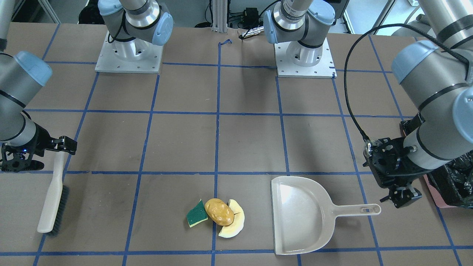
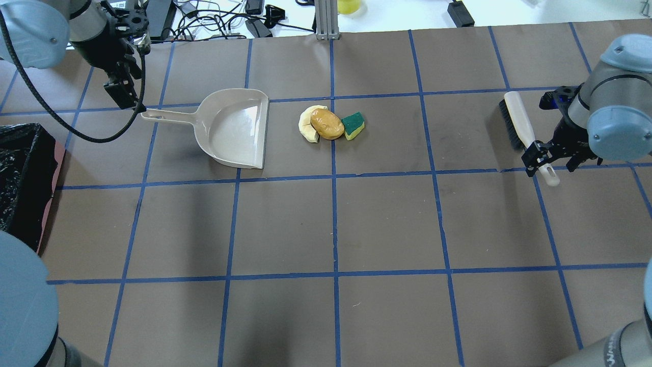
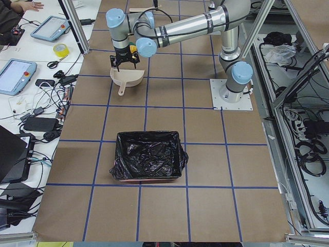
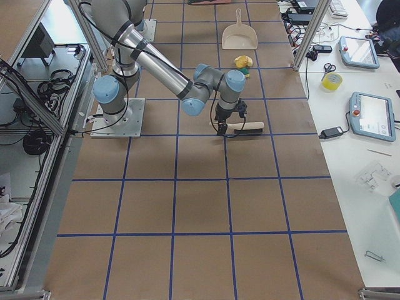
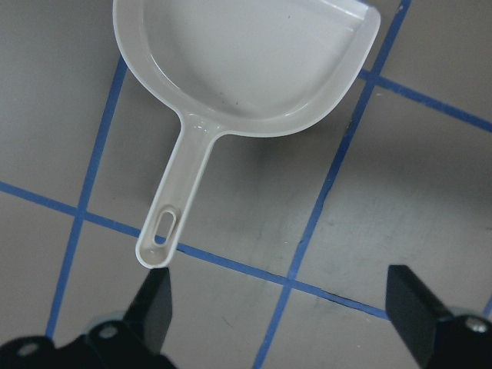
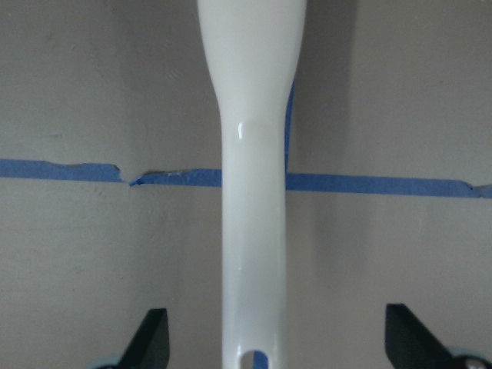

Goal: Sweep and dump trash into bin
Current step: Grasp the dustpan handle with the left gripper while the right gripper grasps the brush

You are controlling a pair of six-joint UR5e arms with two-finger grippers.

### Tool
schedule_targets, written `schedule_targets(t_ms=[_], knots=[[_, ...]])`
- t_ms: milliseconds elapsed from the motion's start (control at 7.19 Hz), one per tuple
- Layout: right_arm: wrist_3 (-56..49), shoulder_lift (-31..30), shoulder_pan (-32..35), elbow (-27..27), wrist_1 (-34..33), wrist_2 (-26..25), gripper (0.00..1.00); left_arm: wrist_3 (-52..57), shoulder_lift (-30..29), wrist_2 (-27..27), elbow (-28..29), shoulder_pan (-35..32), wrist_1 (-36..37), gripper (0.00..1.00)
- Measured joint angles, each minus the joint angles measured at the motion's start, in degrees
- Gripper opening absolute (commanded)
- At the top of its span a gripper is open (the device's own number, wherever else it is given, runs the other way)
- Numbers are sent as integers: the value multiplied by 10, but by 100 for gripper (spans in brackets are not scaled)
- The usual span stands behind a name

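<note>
I will next take the beige brush by its slim handle (image 1: 59, 162) with my right gripper, to sweep the trash into the dustpan (image 1: 301, 215).
The trash lies together on the table: a green-and-yellow sponge wedge (image 1: 196, 214), a golden-brown potato-like lump (image 1: 219, 211) and a pale cream crescent slice (image 1: 232, 222). They also show in the overhead view, the lump (image 2: 326, 124) in the middle. The beige dustpan (image 2: 237, 130) lies flat beside them, mouth toward them. My left gripper (image 5: 280, 296) is open and empty well above the end of the dustpan handle (image 5: 165, 231). My right gripper (image 6: 277, 330) is open, its fingers either side of the brush handle (image 6: 254, 192) without touching it. The bin (image 2: 20, 178) stands at the table's left edge.
The brush (image 2: 519, 120) lies flat at the far right of the table, bristles toward the trash. Both arm bases (image 1: 129, 55) stand on plates at the robot's side. Blue tape lines grid the brown table (image 2: 336, 229). Cables and devices lie beyond the far edge.
</note>
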Motion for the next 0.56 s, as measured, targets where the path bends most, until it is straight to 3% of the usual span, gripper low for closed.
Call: schedule_targets(t_ms=[278,556], knots=[[-18,-4,0,2,-4,19,96,72,-25,19,4,-5,38,100],[-22,-12,0,11,-7,23,80,115,-50,21,6,-7,85,98]])
